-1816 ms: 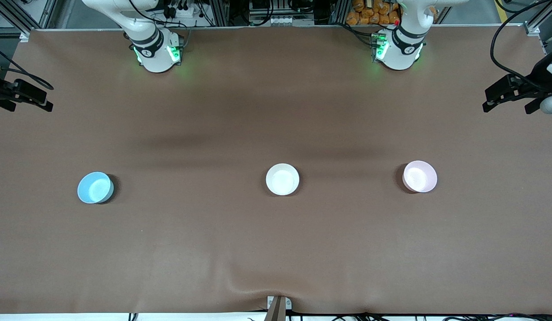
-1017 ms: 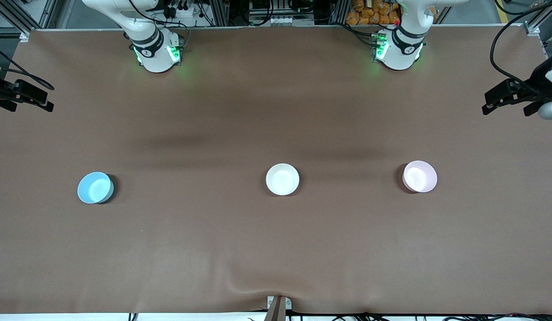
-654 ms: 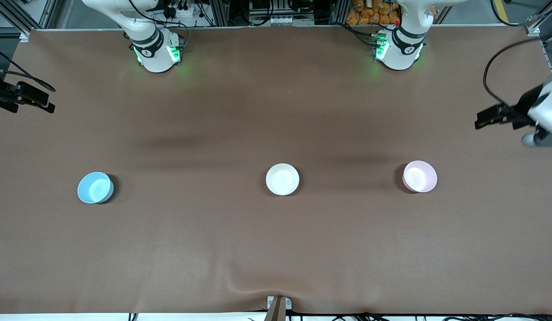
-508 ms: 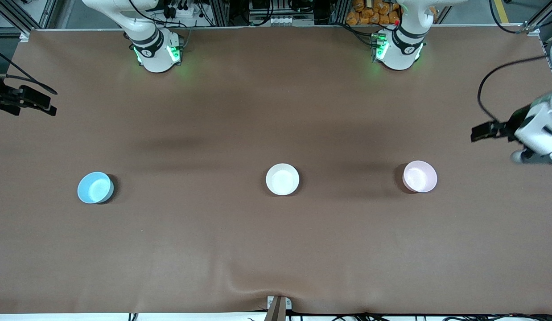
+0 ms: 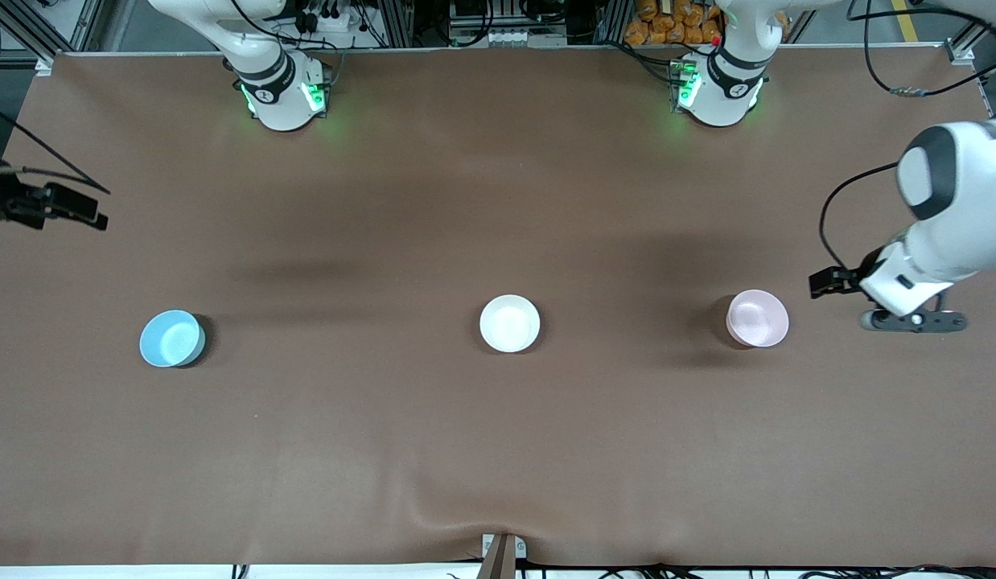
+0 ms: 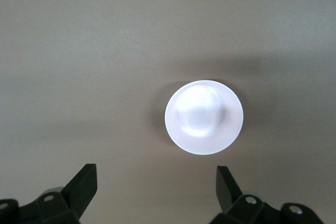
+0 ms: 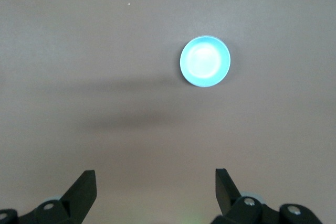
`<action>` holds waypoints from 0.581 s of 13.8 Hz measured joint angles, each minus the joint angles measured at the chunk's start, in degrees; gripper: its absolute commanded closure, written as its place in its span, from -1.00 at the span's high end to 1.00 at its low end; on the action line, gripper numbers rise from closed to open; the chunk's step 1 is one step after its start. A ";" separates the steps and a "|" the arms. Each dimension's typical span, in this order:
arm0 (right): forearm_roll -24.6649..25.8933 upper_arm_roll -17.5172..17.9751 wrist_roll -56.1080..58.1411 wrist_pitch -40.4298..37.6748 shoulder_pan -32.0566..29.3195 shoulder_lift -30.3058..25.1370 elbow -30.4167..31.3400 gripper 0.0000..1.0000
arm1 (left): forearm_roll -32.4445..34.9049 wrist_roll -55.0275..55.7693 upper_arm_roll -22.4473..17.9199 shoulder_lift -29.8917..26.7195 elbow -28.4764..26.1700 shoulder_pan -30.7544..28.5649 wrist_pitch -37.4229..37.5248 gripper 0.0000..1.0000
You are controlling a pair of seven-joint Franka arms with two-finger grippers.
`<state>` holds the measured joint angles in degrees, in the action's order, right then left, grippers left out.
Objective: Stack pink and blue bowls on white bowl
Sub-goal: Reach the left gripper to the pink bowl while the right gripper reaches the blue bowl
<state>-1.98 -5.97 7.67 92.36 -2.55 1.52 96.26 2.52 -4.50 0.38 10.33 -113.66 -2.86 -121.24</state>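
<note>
Next, my left gripper pinches the pink bowl by its thin rim (image 5: 786, 326). The bowl's sides curve round, while its rim has inner and outer sides.
Three bowls stand in a row on the brown table. The sky blue bowl (image 5: 172, 338) is toward the right arm's end, the white bowl (image 5: 510, 323) is in the middle, and the pale pink bowl (image 5: 758, 318) is toward the left arm's end. My left gripper (image 5: 912, 321) hangs over the table just beside the pink bowl, toward the left arm's end. It is open and empty (image 6: 156, 192), with the pink bowl (image 6: 205, 117) ahead of its fingers. My right gripper (image 7: 155, 192) is open and empty, high over the table's edge at the right arm's end. The blue bowl (image 7: 205, 61) is far ahead of it.
The brown cloth (image 5: 498, 442) covers the whole table, with a small wrinkle at its near edge. The two arm bases (image 5: 281, 92) (image 5: 719, 88) stand along the edge farthest from the front camera. A metal bracket (image 5: 502, 551) sits at the near edge.
The left arm has swung in from the table's end and come down beside the pink bowl. The right hand has shifted slightly toward the blue bowl. The bowls have not moved.
</note>
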 measured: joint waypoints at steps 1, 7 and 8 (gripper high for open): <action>0.00 -0.02 2.11 1.77 -0.69 1.46 0.19 1.00 | 0.00 0.00 0.09 0.65 -1.09 0.03 -1.96 1.00; 0.15 -0.04 6.09 6.06 -1.98 12.06 -1.36 1.00 | 0.00 -0.91 0.27 9.40 -4.23 0.02 -16.63 1.00; 0.49 -0.03 6.12 6.23 -1.98 14.30 -2.28 1.00 | 0.00 -1.03 0.27 10.81 -4.57 0.02 -18.31 1.00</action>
<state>-1.48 -6.01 13.79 98.59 -4.53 15.82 93.98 2.52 -5.53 0.64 21.14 -118.23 -2.83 -139.55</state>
